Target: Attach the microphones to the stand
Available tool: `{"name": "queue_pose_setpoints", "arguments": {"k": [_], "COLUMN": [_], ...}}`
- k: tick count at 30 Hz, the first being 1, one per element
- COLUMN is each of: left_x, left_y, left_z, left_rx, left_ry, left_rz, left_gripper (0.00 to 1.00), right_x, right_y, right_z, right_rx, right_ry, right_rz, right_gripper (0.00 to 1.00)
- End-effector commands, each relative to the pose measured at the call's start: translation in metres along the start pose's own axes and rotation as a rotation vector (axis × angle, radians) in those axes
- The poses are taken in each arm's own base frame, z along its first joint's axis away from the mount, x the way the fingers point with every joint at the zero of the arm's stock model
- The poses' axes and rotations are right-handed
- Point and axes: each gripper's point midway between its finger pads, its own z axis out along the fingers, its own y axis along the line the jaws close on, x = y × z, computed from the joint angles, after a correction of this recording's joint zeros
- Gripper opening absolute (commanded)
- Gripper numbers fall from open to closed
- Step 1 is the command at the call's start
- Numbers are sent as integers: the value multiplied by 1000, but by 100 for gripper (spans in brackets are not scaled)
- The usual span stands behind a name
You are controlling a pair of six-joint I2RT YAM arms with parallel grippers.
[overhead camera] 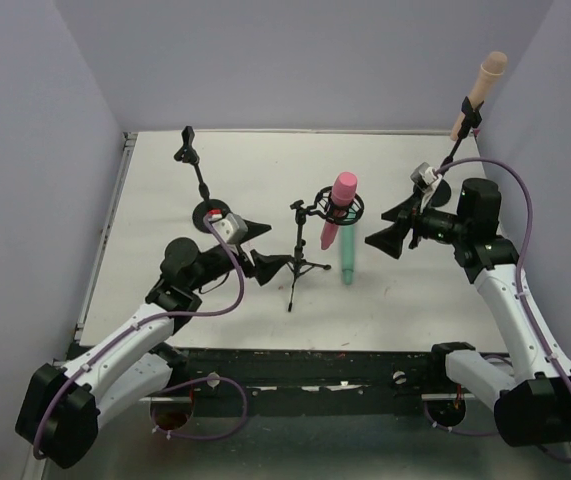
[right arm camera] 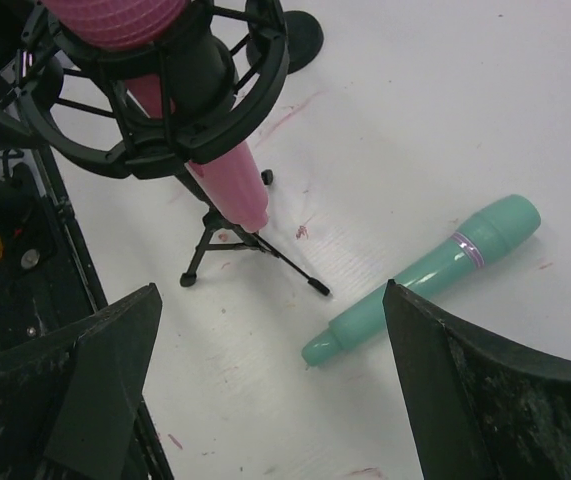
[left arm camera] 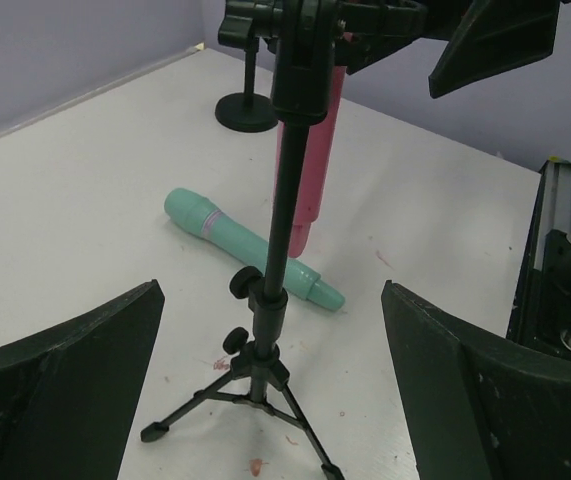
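My left gripper takes the tripod stand by its black pole near the shock mount (overhead camera: 299,234) (left arm camera: 287,180) next, which leaves the mount free to cradle the pink microphone.
The pink microphone (overhead camera: 340,205) (right arm camera: 227,185) sits upright in the shock mount (right arm camera: 165,110) of the black tripod stand (overhead camera: 300,255) (left arm camera: 283,200) at mid-table. Just right of it the teal-green microphone (overhead camera: 348,262) (left arm camera: 250,248) (right arm camera: 425,275) lies flat on the table. The peach-beige microphone (overhead camera: 480,90) is clipped high on a slanted stand at the far right. My left gripper (overhead camera: 265,247) (left arm camera: 270,400) is open and empty, left of the tripod. My right gripper (overhead camera: 385,228) (right arm camera: 270,390) is open and empty, right of the pink microphone and above the teal one.
A third stand with a round base (overhead camera: 205,210) (left arm camera: 247,108) and an empty clip (overhead camera: 185,145) stands at the back left. Grey walls close in the white table (overhead camera: 165,290) on three sides. A black rail runs along the near edge.
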Motion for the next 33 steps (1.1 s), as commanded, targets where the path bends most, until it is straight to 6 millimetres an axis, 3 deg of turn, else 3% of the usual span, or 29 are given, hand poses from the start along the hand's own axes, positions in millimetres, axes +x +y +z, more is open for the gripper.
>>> {"name": "queue_pose_setpoints", "arguments": {"k": [1, 6, 11, 19, 24, 28, 31, 33], "left_x": [-15, -12, -7, -6, -11, -11, -10, -15], "left_y": [-15, -20, -6, -7, -8, -7, -8, -8], "left_z": [14, 42, 60, 68, 71, 74, 73, 66], "left_rx": [115, 132, 85, 91, 95, 97, 97, 72], "left_ry": [-69, -21, -12, -33, -59, -57, -49, -71], "left_rz": [178, 290, 323, 267, 265, 267, 253, 223], "left_gripper": [98, 97, 94, 66, 56, 30, 0, 0], "right_x": [-9, -9, -9, -5, -3, -1, -2, -2], "right_y": [7, 6, 3, 0, -3, -3, -4, -4], "right_z": [-3, -4, -4, -2, -1, -1, -1, -1], "right_rx": [-34, -21, -2, 2, 6, 9, 12, 12], "right_ry": [-49, -50, -47, -40, -38, -34, -34, -35], "right_rz": [-118, -120, -119, -108, -104, -99, -103, -106], "right_gripper": [100, 100, 100, 100, 100, 100, 100, 100]}}
